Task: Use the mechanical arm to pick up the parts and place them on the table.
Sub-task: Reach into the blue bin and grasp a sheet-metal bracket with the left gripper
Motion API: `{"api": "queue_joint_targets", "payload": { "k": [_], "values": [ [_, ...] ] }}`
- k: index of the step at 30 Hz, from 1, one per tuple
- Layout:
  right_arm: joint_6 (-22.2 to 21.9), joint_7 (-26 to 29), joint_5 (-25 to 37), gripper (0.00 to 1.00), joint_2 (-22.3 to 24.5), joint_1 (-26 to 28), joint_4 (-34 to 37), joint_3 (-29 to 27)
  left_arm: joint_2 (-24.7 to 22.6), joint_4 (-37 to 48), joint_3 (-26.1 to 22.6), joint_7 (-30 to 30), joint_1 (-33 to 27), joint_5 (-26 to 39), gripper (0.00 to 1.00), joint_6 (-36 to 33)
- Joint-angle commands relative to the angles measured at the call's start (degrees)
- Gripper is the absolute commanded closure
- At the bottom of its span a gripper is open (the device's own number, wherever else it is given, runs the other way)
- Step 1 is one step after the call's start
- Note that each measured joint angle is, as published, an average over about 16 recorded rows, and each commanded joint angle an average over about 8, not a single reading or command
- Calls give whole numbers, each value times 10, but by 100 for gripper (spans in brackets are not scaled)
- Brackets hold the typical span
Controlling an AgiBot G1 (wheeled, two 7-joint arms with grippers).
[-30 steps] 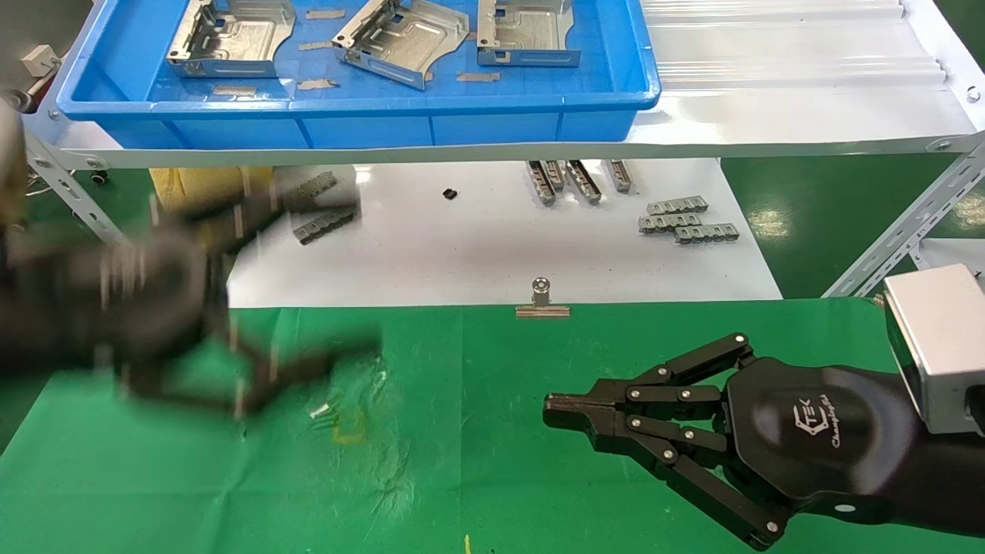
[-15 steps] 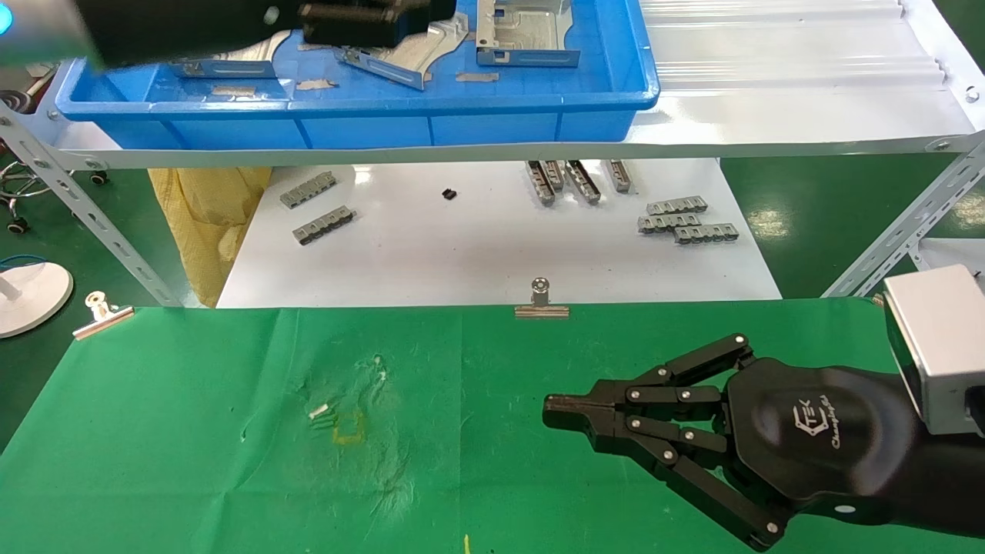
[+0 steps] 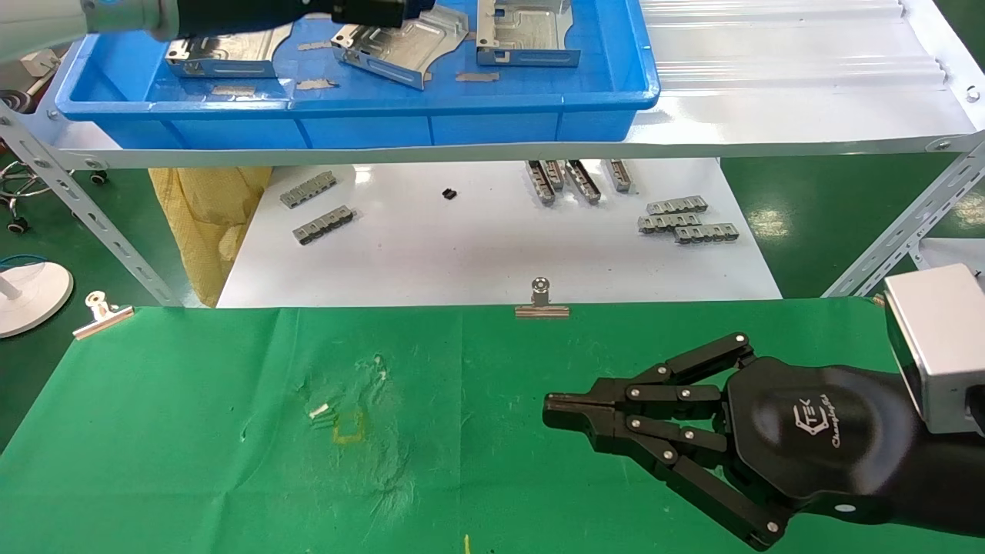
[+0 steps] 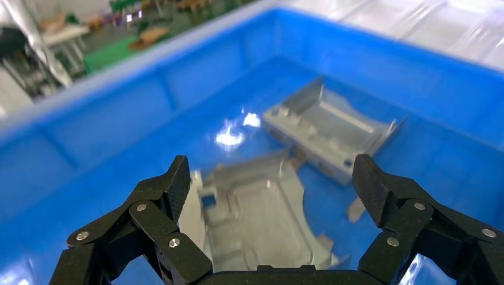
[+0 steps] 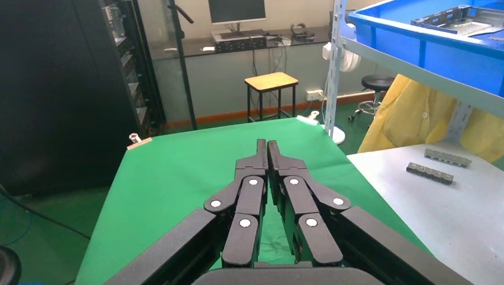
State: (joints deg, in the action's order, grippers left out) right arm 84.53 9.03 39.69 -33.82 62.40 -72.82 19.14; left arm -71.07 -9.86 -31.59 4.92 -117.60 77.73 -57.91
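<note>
Next, my left gripper takes hold of the shiny silver part by its folded edge (image 4: 195, 214) to set it on the tabletop.
Three shiny silver parts lie in a blue bin (image 3: 354, 123) on the shelf: one on the left (image 3: 231, 54), one in the middle (image 3: 404, 48), one on the right (image 3: 531, 31). My left gripper (image 3: 369, 9) reaches into the bin from the left. In the left wrist view it (image 4: 273, 178) is open and empty, hovering above one part (image 4: 255, 219), with another part (image 4: 330, 133) beyond. My right gripper (image 3: 550, 408) is shut and empty, high above the green table (image 3: 192, 431) at the right. It also shows in the right wrist view (image 5: 266, 145).
The bin stands on a white metal shelf (image 3: 769, 92). Below it, a white board (image 3: 462, 254) carries small grey slotted bars (image 3: 685, 219). Silver clips (image 3: 541, 300) hold the cloth's far edge. A yellow jacket (image 3: 208, 215) hangs at the left.
My left arm has swung up from above the green table at the left to over the blue bin. The right arm has not moved.
</note>
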Motion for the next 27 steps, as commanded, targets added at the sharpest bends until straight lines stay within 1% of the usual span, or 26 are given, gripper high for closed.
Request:
{"api": "queue_joint_targets", "payload": {
  "k": [1, 4, 5, 7, 16, 27],
  "values": [
    [0, 0, 0, 0, 0, 0, 0, 0, -7, 28, -3, -1, -9, 6, 43, 5],
    [0, 0, 0, 0, 0, 0, 0, 0, -16, 53, -16, 6, -18, 24, 80, 17],
    [0, 0, 0, 0, 0, 0, 0, 0, -18, 60, -19, 9, -21, 29, 90, 22],
    [0, 0, 0, 0, 0, 0, 0, 0, -23, 71, -25, 15, -26, 38, 100, 33],
    [0, 0, 0, 0, 0, 0, 0, 0, -38, 101, -39, 48, -40, 58, 100, 66],
    [0, 0, 0, 0, 0, 0, 0, 0, -45, 102, -40, 61, -39, 60, 100, 82]
  ]
}}
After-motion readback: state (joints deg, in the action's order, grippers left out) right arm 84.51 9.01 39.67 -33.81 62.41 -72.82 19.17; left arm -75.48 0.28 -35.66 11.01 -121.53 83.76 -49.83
